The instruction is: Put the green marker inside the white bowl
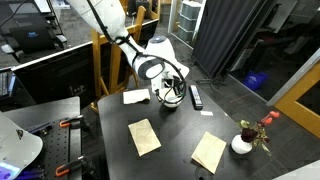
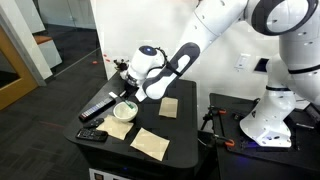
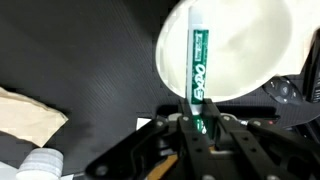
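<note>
The robot's gripper is ready to open now: the green marker's whole label (image 3: 199, 62) is over the inside of the white bowl, so the marker would fall into the bowl if released.
In the wrist view the green marker (image 3: 197, 60) sticks out from my gripper (image 3: 193, 125), whose fingers are shut on its lower end. The marker's white tip reaches over the inside of the white bowl (image 3: 260, 50). In both exterior views the gripper (image 1: 170, 90) (image 2: 131, 90) hangs just above the bowl (image 1: 172, 99) (image 2: 124, 109) on the black table; the marker is held over the bowl there.
A black remote (image 1: 196, 96) (image 2: 100, 106) lies beside the bowl. Tan napkins (image 1: 144, 136) (image 1: 209, 152) (image 2: 150, 143) lie on the table, one also in the wrist view (image 3: 25, 115). A white pot with red flowers (image 1: 243, 142) stands near a table corner.
</note>
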Available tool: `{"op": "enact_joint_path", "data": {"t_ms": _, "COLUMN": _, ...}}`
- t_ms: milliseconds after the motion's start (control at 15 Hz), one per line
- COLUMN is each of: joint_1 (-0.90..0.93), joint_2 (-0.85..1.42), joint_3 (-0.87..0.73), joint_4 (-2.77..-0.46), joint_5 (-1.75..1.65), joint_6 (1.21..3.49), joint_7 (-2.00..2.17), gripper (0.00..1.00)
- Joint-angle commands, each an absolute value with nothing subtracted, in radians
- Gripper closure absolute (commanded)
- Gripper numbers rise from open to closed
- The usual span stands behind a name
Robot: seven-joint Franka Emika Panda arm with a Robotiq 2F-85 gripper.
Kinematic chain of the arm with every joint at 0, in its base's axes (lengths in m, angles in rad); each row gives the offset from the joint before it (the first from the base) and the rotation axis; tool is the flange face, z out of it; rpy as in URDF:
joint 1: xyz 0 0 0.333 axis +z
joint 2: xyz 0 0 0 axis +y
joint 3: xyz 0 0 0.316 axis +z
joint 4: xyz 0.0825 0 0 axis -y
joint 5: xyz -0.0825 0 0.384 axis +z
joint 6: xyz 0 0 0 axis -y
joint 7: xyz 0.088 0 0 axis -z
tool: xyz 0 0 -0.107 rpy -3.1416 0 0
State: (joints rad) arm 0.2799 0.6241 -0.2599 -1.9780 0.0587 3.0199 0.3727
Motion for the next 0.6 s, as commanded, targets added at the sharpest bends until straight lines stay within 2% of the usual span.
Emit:
{"op": "enact_joint_path", "data": {"t_ms": 0, "joint_1": 0.332, "joint_2": 0.629, "joint_3": -0.303, "joint_4": -1.986, "joint_5": 0.057, "joint_6": 3.046, "joint_7": 0.418, "gripper": 0.56}}
{"op": "enact_joint_path", "data": {"t_ms": 67, "joint_1": 0.342, "joint_2": 0.628, "joint_3": -0.312, "joint_4": -1.989, "joint_5": 0.055, "joint_6": 3.048, "joint_7": 0.421, "gripper": 0.51}}
{"op": "enact_joint_path", "data": {"t_ms": 400, "joint_1": 0.376, "joint_2": 0.616, "joint_3": -0.343, "joint_4": -2.002, "joint_5": 0.058, "joint_6": 3.059, "joint_7": 0.443, "gripper": 0.12}}
{"op": "enact_joint_path", "data": {"t_ms": 533, "joint_1": 0.38, "joint_2": 0.611, "joint_3": -0.348, "joint_4": -2.011, "joint_5": 0.062, "joint_6": 3.066, "joint_7": 0.449, "gripper": 0.0}}
